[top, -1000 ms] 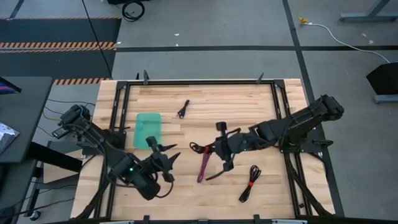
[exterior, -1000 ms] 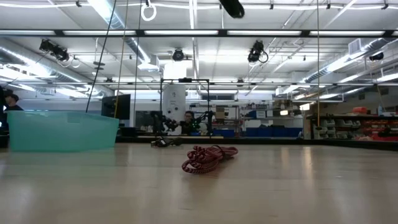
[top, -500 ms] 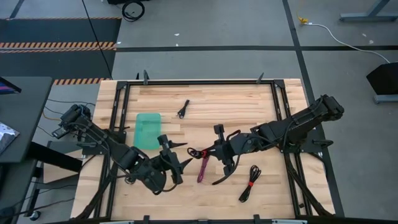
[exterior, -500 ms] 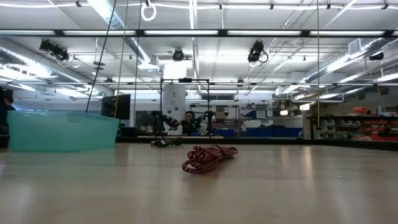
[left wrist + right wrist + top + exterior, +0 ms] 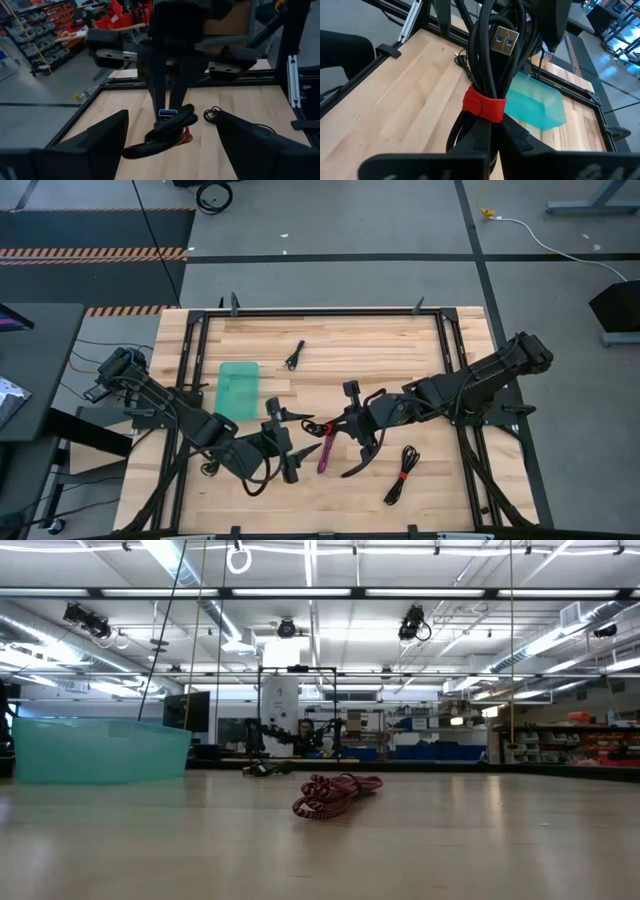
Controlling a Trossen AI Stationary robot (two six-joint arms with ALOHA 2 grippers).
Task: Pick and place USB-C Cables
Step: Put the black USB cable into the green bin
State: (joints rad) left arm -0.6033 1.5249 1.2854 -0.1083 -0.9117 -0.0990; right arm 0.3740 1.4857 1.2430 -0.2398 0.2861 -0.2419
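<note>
The black USB-C cable bundle is to be picked and placed. My left gripper will next grab it by its end with the plug (image 5: 314,427) (image 5: 166,125).
My right gripper (image 5: 328,426) (image 5: 495,134) is at mid-table, shut on a black USB-A cable bundle (image 5: 495,70) with a red tie (image 5: 484,106). My left gripper (image 5: 300,443) (image 5: 171,150) is open just to the left of it, its fingers standing wide on either side of the held bundle (image 5: 167,131) without touching. The purple-magenta cable (image 5: 326,452) (image 5: 335,793) lies flat on the table under the right gripper. Another black cable with a red tie (image 5: 402,473) lies near the near edge. A small black cable (image 5: 293,357) lies toward the far edge. My right gripper pinches the black bundle between its two fingers just behind the red tie (image 5: 482,117), coming slanting down from the table's right. The bundle runs on past the fingertips toward the left gripper, its blue-tongued plug (image 5: 506,41) pointing the same way. Whether its far end touches the table I cannot tell.
The shallow teal tray (image 5: 238,388) (image 5: 100,750) (image 5: 542,102) sits on the table's left half, beyond the left gripper. A black frame (image 5: 320,311) runs round the tabletop. Bare wood lies between the tray and the far-edge cable.
My left gripper has moved toward the table's right, from near the tray's near end up close to the right gripper and the held bundle, staying open. The right gripper with the bundle has shifted only slightly.
</note>
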